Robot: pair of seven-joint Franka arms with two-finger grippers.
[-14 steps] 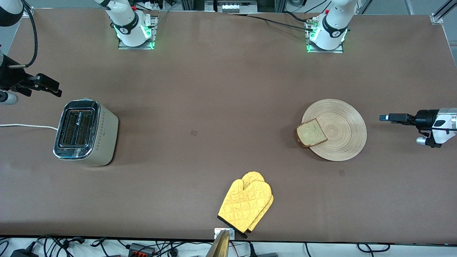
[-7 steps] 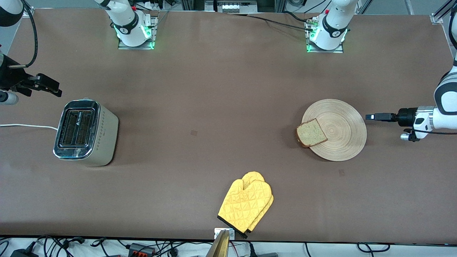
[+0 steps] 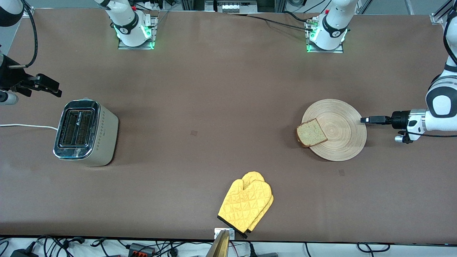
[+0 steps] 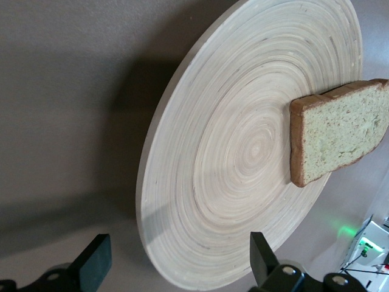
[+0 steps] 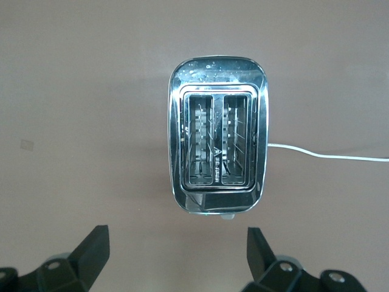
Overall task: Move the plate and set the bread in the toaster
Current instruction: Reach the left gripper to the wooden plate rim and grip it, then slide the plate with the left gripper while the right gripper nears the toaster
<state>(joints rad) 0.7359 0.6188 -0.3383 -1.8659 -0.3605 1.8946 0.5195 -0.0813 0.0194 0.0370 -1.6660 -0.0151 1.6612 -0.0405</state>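
Note:
Next, the left gripper takes hold of the wooden plate by its rim (image 3: 363, 125) opposite the bread to move plate and bread toward the toaster (image 3: 85, 132).
The light-wood plate (image 3: 341, 142) lies toward the left arm's end of the table. The bread (image 3: 311, 132) rests on its rim, on the side toward the toaster, partly overhanging. My left gripper (image 3: 363, 120) is open and low at the plate's rim, on the side away from the bread. In the left wrist view the gripper (image 4: 176, 267) has the plate's (image 4: 231, 164) edge between its fingers and the bread (image 4: 343, 131) farther off. The toaster (image 3: 85, 132) stands at the right arm's end. My right gripper (image 3: 50, 87) is open and waits in the air near the toaster (image 5: 217, 137).
A yellow oven mitt (image 3: 246, 205) lies near the table's edge closest to the front camera, midway along it. The toaster's white cord (image 3: 25, 125) runs off toward the right arm's end of the table; it also shows in the right wrist view (image 5: 328, 155).
My left gripper has moved in from the left arm's end of the table up to the plate's rim. The right arm, plate, bread and toaster have not moved.

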